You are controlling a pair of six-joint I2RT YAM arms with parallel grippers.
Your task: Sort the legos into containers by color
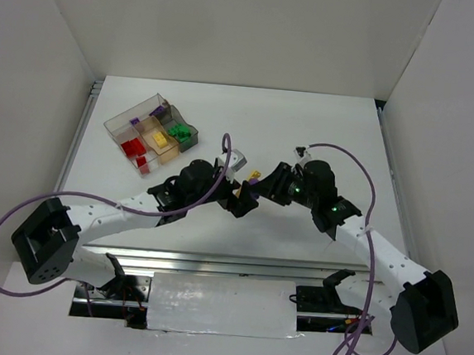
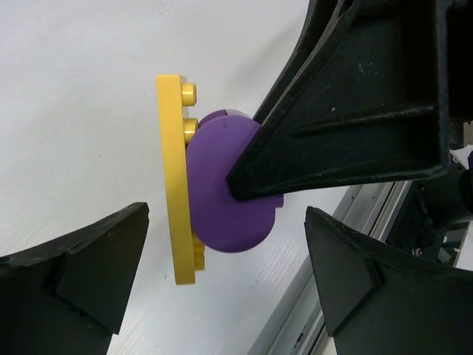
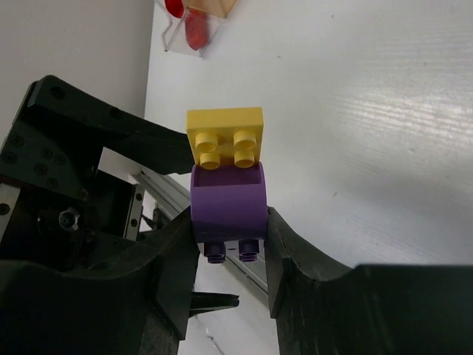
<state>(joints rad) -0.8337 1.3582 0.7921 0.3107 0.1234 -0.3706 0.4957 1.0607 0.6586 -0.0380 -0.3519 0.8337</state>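
Note:
The purple lego (image 2: 233, 182) is held on both sides by my right gripper's fingers. The lego would come up with the yellow plate (image 2: 177, 177) on it if I lifted now.
My right gripper (image 3: 229, 244) is shut on a purple lego (image 3: 228, 200) with a yellow plate (image 3: 224, 129) stuck on its far end, held above the table. In the left wrist view the yellow plate (image 2: 177, 177) and the purple lego (image 2: 222, 200) hang between my left gripper's (image 2: 222, 285) open jaws, touching neither finger. The right gripper's finger (image 2: 355, 111) reaches in from the upper right. In the top view both grippers meet at the table's middle, left (image 1: 237, 198) and right (image 1: 263, 188). The clear tray (image 1: 115, 125) of containers sits at the far left.
The tray holds red legos (image 1: 132, 146), yellow legos (image 1: 161, 138), green legos (image 1: 177, 131) and a purple one (image 1: 158, 112) in separate compartments. Its corner with red legos shows in the right wrist view (image 3: 194, 26). A metal rail (image 1: 213, 263) runs along the near table edge.

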